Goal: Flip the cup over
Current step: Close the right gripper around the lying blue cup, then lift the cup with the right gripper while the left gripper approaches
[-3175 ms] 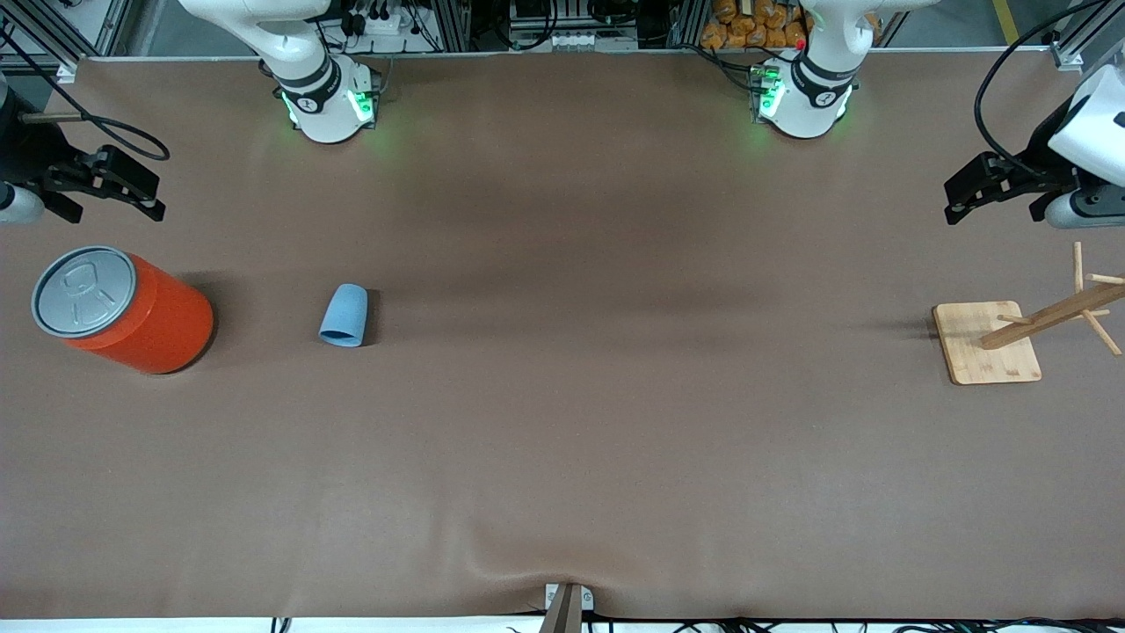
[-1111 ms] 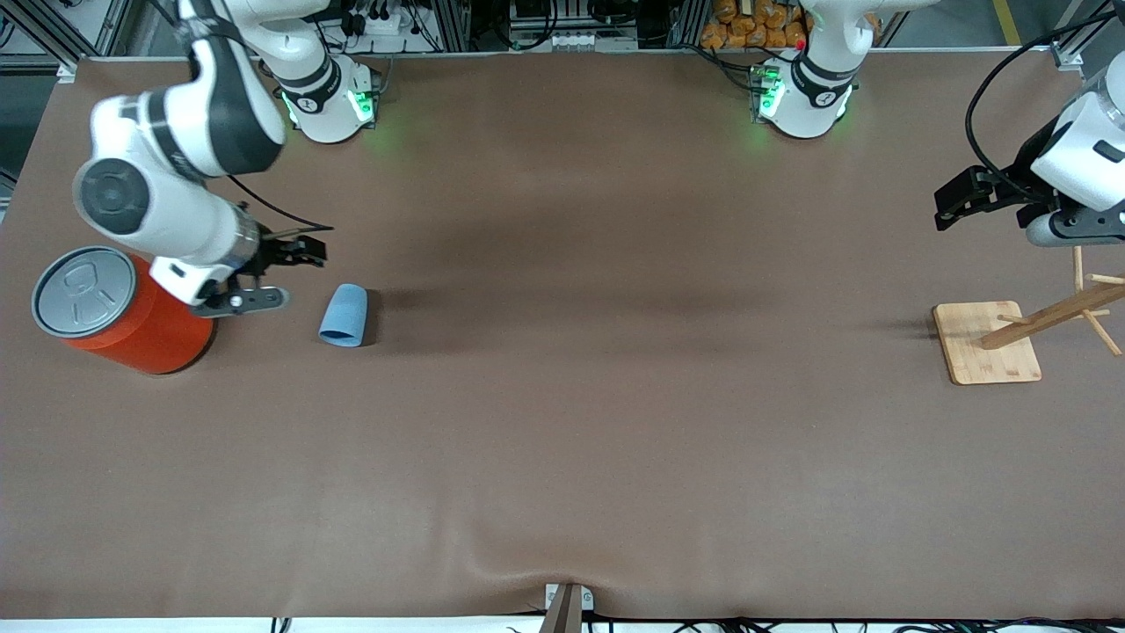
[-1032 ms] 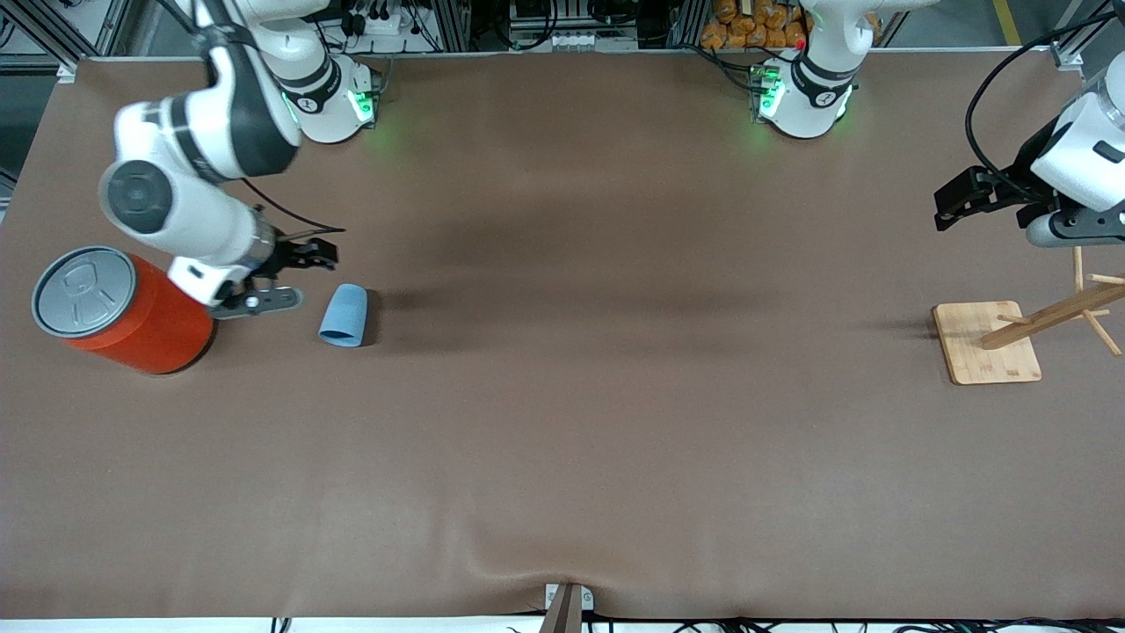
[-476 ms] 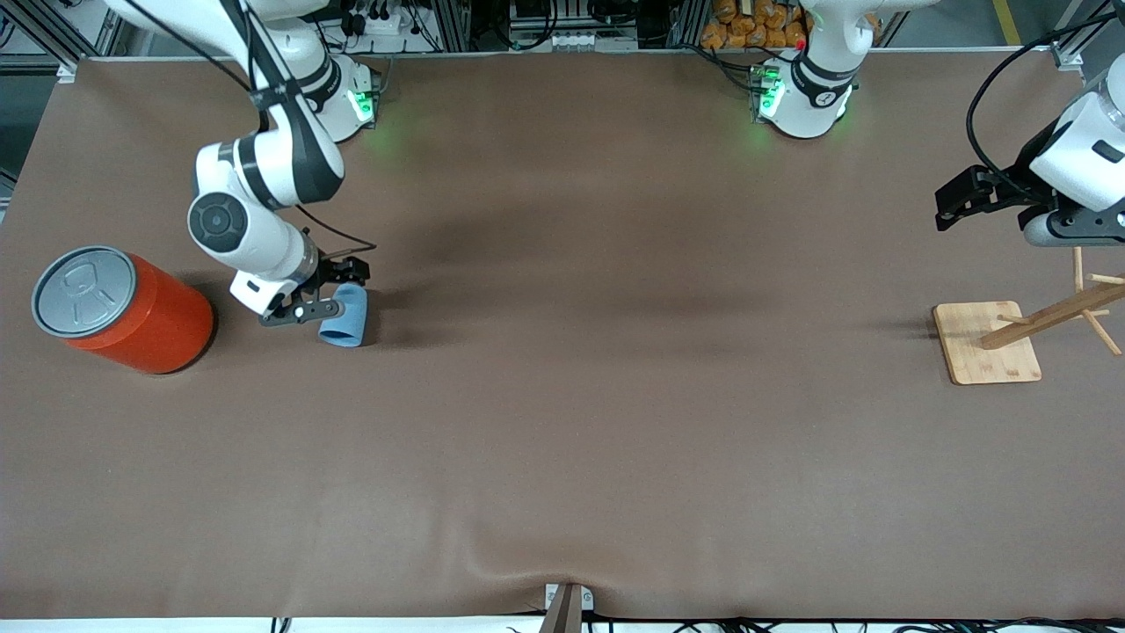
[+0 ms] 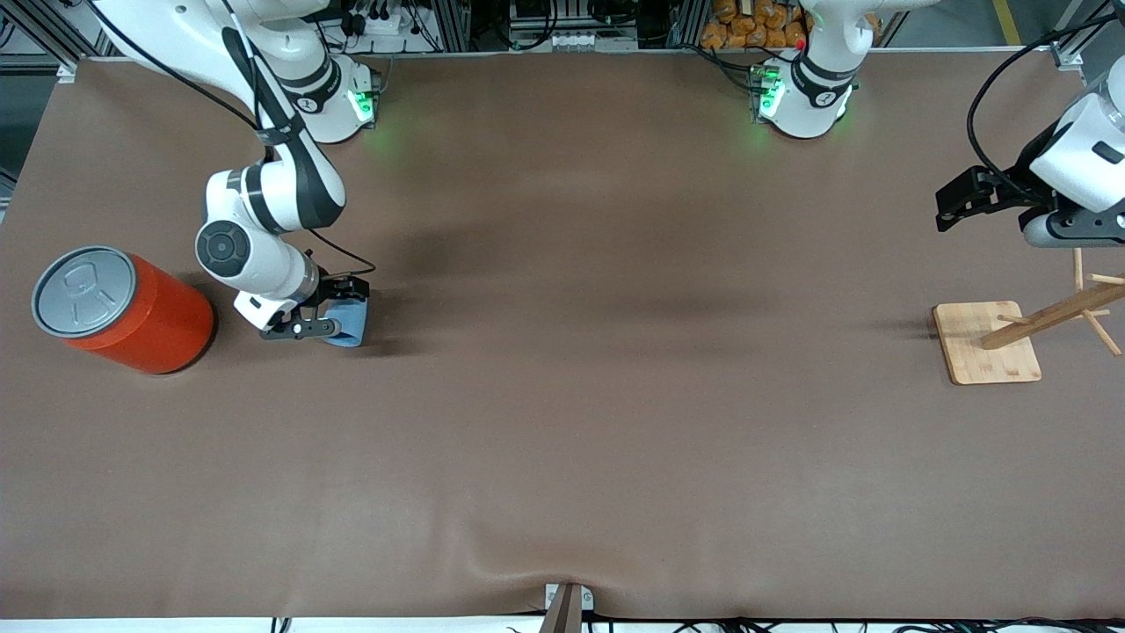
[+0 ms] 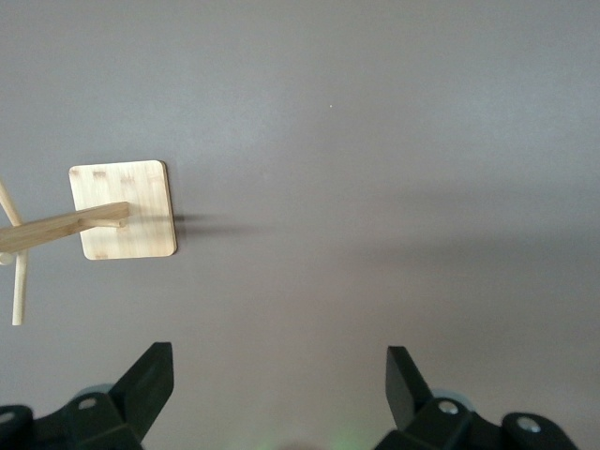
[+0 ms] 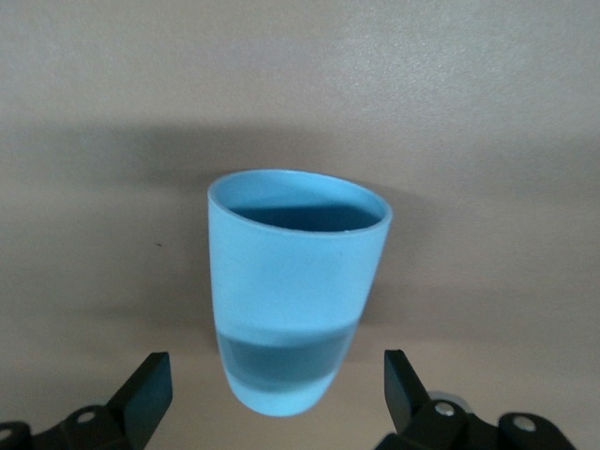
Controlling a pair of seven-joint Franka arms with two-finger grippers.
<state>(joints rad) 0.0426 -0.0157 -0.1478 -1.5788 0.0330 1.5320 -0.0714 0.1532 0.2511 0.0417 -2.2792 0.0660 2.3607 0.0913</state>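
My right gripper's fingers stop short of the light-blue cup's sides, so closing now would miss. It should move down about 3 cm next, then close on the cup.
The light-blue cup [image 5: 352,322] lies on its side on the brown table, toward the right arm's end, with its rim nearer to the front camera. My right gripper [image 5: 331,309] is just above the cup, open, its fingers not yet down around the cup's sides. In the right wrist view the cup [image 7: 295,281] shows its dark blue inside, and its closed narrow end appears between the fingertips [image 7: 145,389] of the right gripper [image 7: 277,394], with a gap on each side. My left gripper [image 5: 949,204] waits open and empty above the table's left-arm end, and it also shows in the left wrist view [image 6: 279,380].
A large orange-red can [image 5: 132,312] with a grey lid stands beside the cup, closer to the table's right-arm end. A wooden peg rack on a square base [image 5: 984,341] stands at the left arm's end and shows in the left wrist view [image 6: 127,208].
My right arm has swung from beside the orange can over to the cup and come down, so its open fingers are now just above the cup. The cup and the left arm have not moved.
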